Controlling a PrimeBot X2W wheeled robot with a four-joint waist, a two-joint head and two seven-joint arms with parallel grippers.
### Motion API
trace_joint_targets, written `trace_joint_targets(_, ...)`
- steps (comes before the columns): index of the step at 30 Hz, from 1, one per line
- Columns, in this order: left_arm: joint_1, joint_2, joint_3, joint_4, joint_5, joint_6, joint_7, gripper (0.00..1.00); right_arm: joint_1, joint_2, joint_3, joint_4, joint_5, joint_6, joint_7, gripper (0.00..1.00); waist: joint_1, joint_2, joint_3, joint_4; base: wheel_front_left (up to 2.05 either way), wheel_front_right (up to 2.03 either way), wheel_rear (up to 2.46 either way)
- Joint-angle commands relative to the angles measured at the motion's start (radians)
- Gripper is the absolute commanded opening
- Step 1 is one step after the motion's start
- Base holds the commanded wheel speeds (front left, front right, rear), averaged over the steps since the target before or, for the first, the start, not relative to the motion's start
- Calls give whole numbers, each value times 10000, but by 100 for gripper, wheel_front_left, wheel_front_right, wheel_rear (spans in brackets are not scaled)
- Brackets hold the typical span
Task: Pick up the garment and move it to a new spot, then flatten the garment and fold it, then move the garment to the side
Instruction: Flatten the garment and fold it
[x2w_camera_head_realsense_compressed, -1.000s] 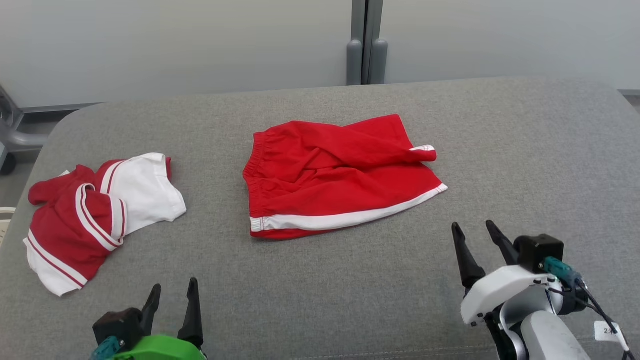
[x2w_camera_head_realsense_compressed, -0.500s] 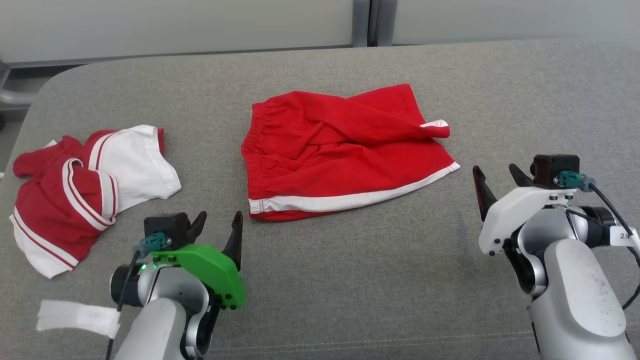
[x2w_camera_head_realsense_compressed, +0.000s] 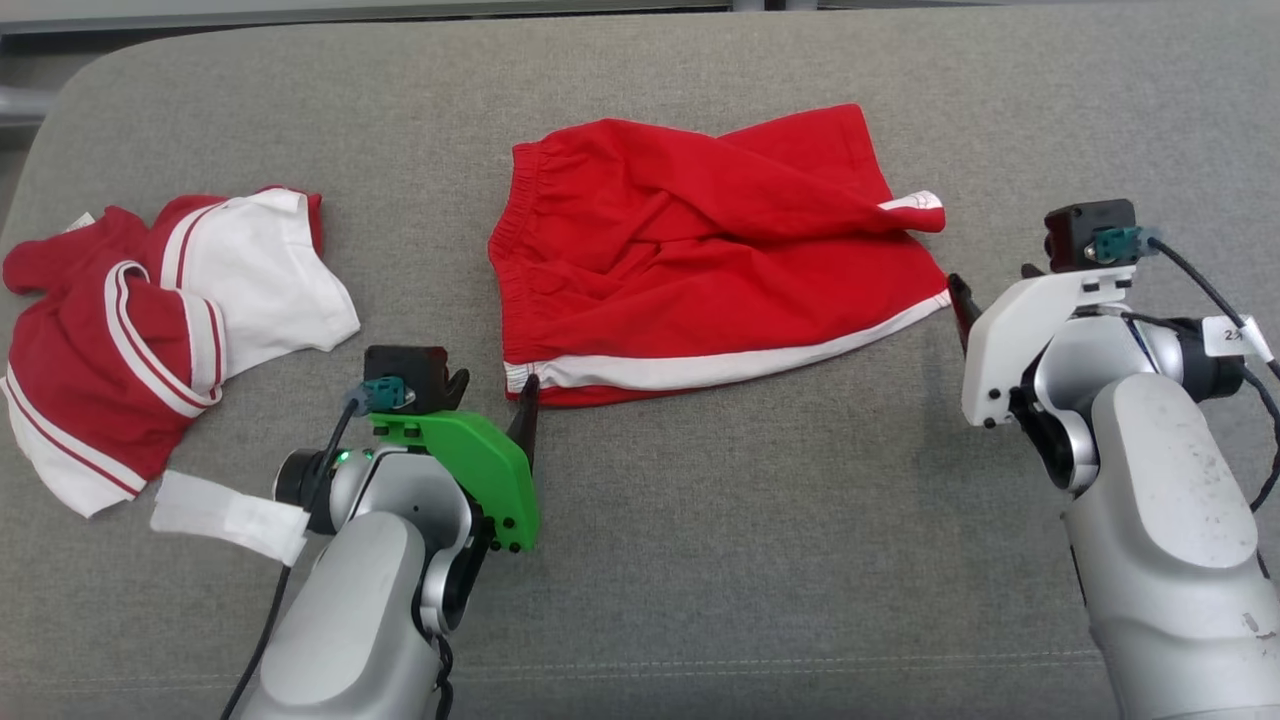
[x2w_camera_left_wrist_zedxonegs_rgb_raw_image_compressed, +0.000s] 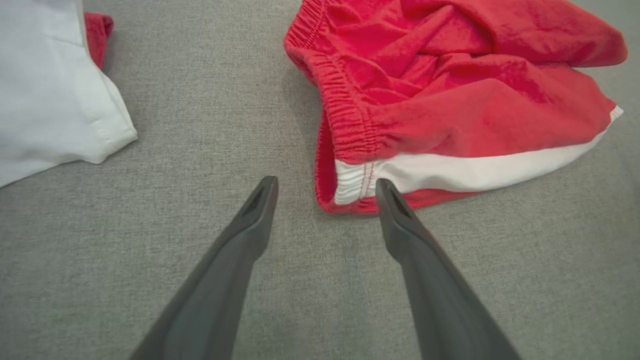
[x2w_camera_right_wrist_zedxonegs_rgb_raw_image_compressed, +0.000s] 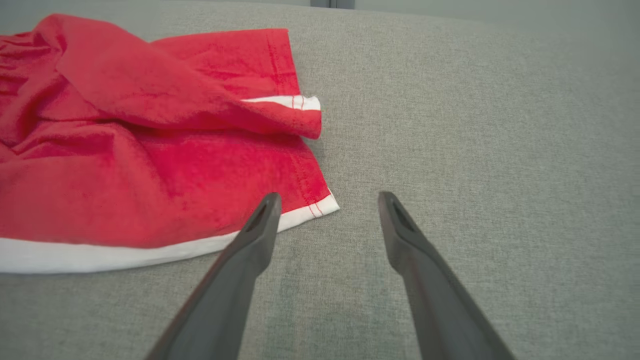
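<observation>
Next, my left gripper grabs the shorts by the white-trimmed waistband corner (x2w_camera_head_realsense_compressed: 523, 376), where the folded edge stands up while the red cloth (x2w_camera_head_realsense_compressed: 708, 270) lies slack.
The garment (x2w_camera_head_realsense_compressed: 700, 270) is a pair of red shorts with a white side stripe, lying rumpled on the grey padded surface (x2w_camera_head_realsense_compressed: 720, 560). My left gripper (x2w_camera_head_realsense_compressed: 495, 385) stands open at its near-left waistband corner. In the left wrist view the left gripper (x2w_camera_left_wrist_zedxonegs_rgb_raw_image_compressed: 326, 184) has that corner of the shorts (x2w_camera_left_wrist_zedxonegs_rgb_raw_image_compressed: 450, 100) just beyond its open tips. My right gripper (x2w_camera_head_realsense_compressed: 995, 280) stands open by the near-right hem corner. In the right wrist view the right gripper (x2w_camera_right_wrist_zedxonegs_rgb_raw_image_compressed: 328, 197) has its left finger over the white hem edge of the shorts (x2w_camera_right_wrist_zedxonegs_rgb_raw_image_compressed: 125, 175), with nothing held.
A crumpled red-and-white shirt (x2w_camera_head_realsense_compressed: 170, 330) lies at the left of the surface, and its white part (x2w_camera_left_wrist_zedxonegs_rgb_raw_image_compressed: 50, 100) appears in the left wrist view. Bare grey fabric stretches in front of and to the right of the shorts. The surface's far edge runs along the top.
The head camera has tilted down. Both arms have reached forward, so the open grippers now sit at the near corners of the shorts. The garments have not moved.
</observation>
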Motion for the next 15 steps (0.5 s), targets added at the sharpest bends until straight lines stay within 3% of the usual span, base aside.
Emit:
trace_joint_targets(1, -237, -39, -56, 83, -10, -71, 1, 100, -184, -121, 44, 152, 8, 1, 39, 100, 0, -1, 230, 111, 0, 0, 0)
trace_joint_targets(15, -818, -293, -673, 701, -247, -274, 63, 100, -1095, -577, -39, 2103, 236, 1, -496, 100, 0, -1, 576, 503, 0, 0, 0)
